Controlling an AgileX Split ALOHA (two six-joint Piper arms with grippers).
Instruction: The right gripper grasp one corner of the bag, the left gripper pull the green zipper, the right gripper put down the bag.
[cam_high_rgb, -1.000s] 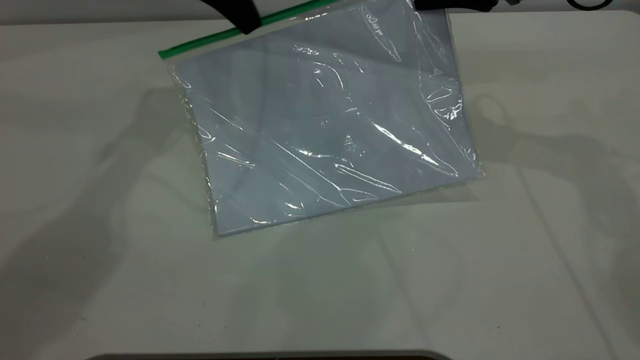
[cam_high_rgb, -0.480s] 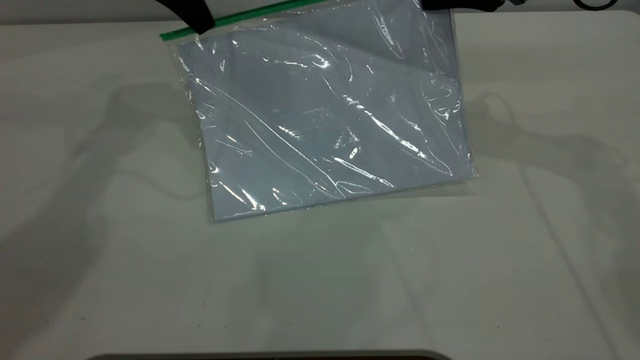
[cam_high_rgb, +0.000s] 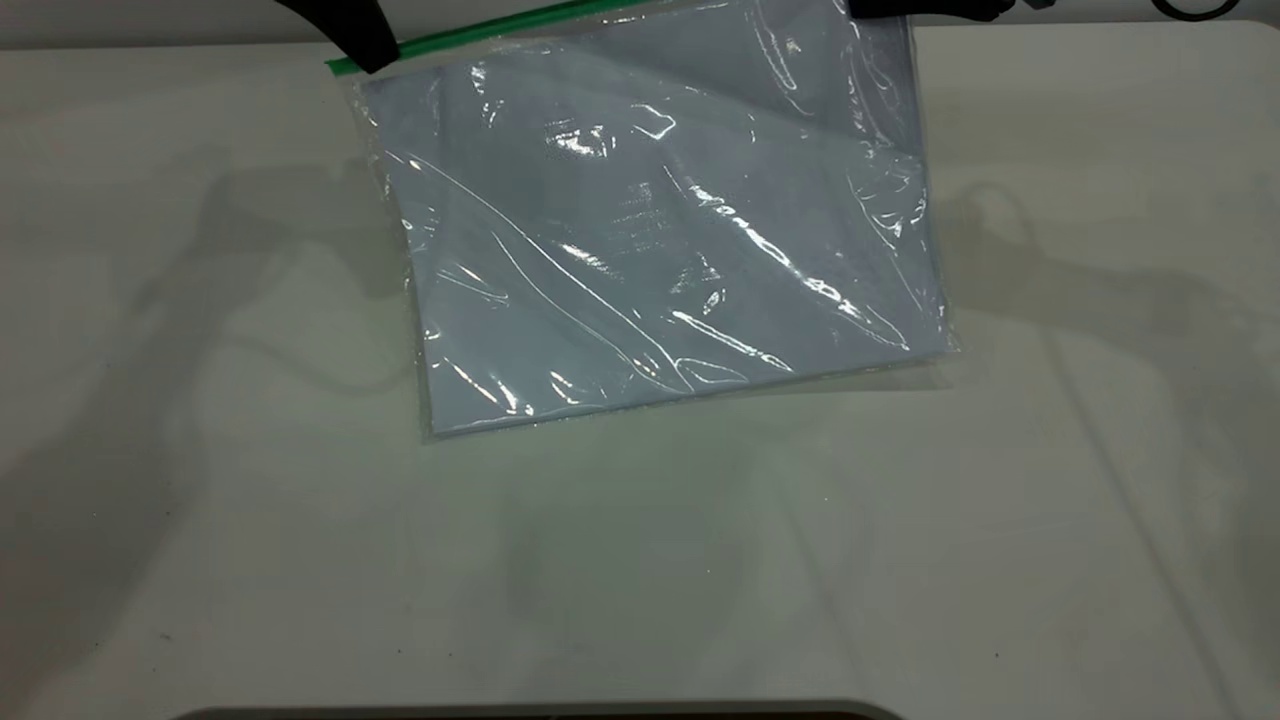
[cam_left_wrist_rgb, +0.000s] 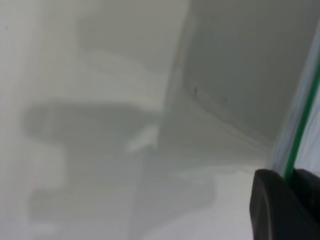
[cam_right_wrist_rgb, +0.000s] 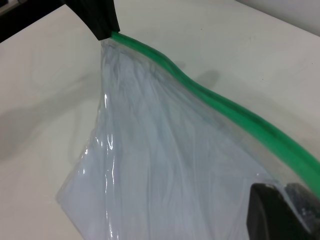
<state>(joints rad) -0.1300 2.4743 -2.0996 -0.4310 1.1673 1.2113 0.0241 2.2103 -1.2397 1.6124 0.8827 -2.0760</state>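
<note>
The robot's left gripper is by the end of the zipper and the bag's lower edge (cam_high_rgb: 540, 422) meets the white table, so the left gripper needs to let go of the zipper now.
The clear bag (cam_high_rgb: 650, 230) with white paper inside hangs tilted, its lower edge on the table. The green zipper (cam_high_rgb: 490, 30) runs along its raised top edge and shows in the right wrist view (cam_right_wrist_rgb: 220, 102). My left gripper (cam_high_rgb: 360, 45) is shut on the zipper near the strip's left end; in the left wrist view the green zipper (cam_left_wrist_rgb: 300, 135) runs between the black jaws of my left gripper (cam_left_wrist_rgb: 291, 187). My right gripper (cam_high_rgb: 900, 10) is shut on the bag's upper right corner; in the right wrist view its jaws (cam_right_wrist_rgb: 287, 200) pinch the plastic just below the strip. The slider tab is hidden.
The white table (cam_high_rgb: 640, 570) spreads all round the bag. A dark edge (cam_high_rgb: 540, 712) runs along the table's front. The arms' shadows lie left and right of the bag.
My left gripper has slid left along the green zipper, from mid-strip almost to its left end. The bag's top edge has risen and its folds have shifted. The right gripper has held still.
</note>
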